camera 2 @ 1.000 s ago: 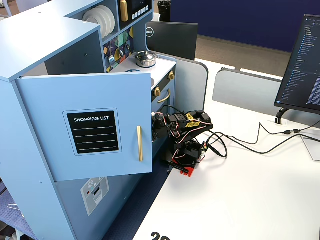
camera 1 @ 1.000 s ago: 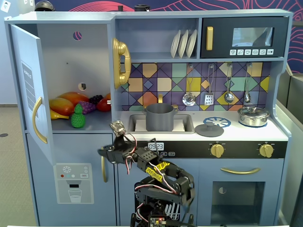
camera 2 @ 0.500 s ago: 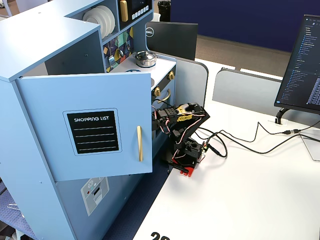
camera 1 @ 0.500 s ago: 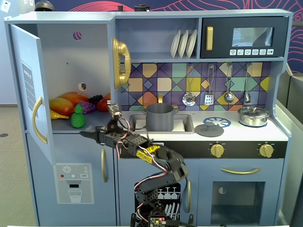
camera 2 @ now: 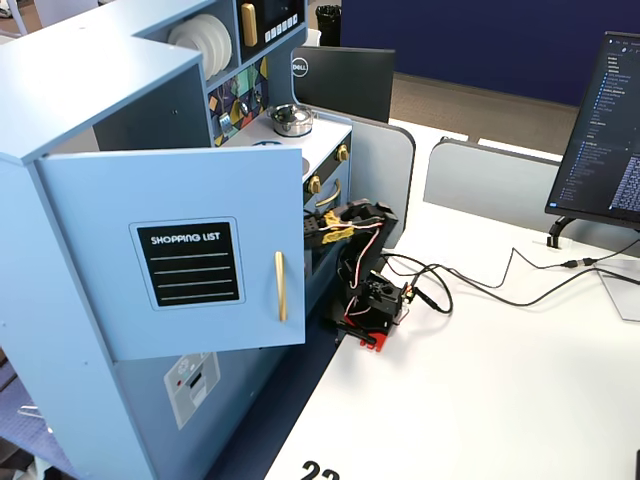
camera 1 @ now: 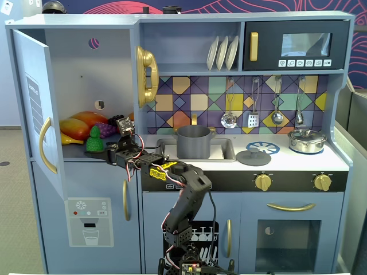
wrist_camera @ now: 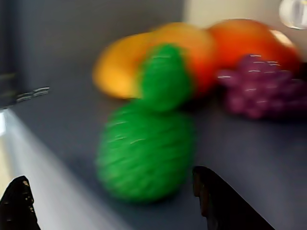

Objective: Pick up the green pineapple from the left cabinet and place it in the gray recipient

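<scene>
The robot's gripper should place the green pineapple in the gray recipient [camera 1: 194, 141], so next it should grab the pineapple by its wide lower body [camera 1: 94, 144].
The green pineapple [camera 1: 94, 140] stands upright at the front of the left cabinet's [camera 1: 86, 69] shelf, and the cabinet door [camera 1: 35, 109] is swung open. In the wrist view the pineapple [wrist_camera: 146, 153] is blurred and close, just ahead of the two black fingertips [wrist_camera: 208, 189]. My gripper [camera 1: 110, 152] reaches into the cabinet just right of the pineapple. It is open [wrist_camera: 109, 177] and holds nothing. The gray recipient [camera 1: 194, 141] stands in the sink to the right. In the fixed side view the open door [camera 2: 175, 250] hides the pineapple and the gripper.
An orange-yellow mango [camera 1: 80, 123] and purple grapes [camera 1: 106, 129] lie behind the pineapple; both show in the wrist view, mango [wrist_camera: 120, 62] and grapes [wrist_camera: 264, 91]. A gray lid [camera 1: 253, 157] and a shiny silver lidded pot [camera 1: 307, 140] sit on the counter. The arm's base [camera 2: 370, 305] stands on the white table.
</scene>
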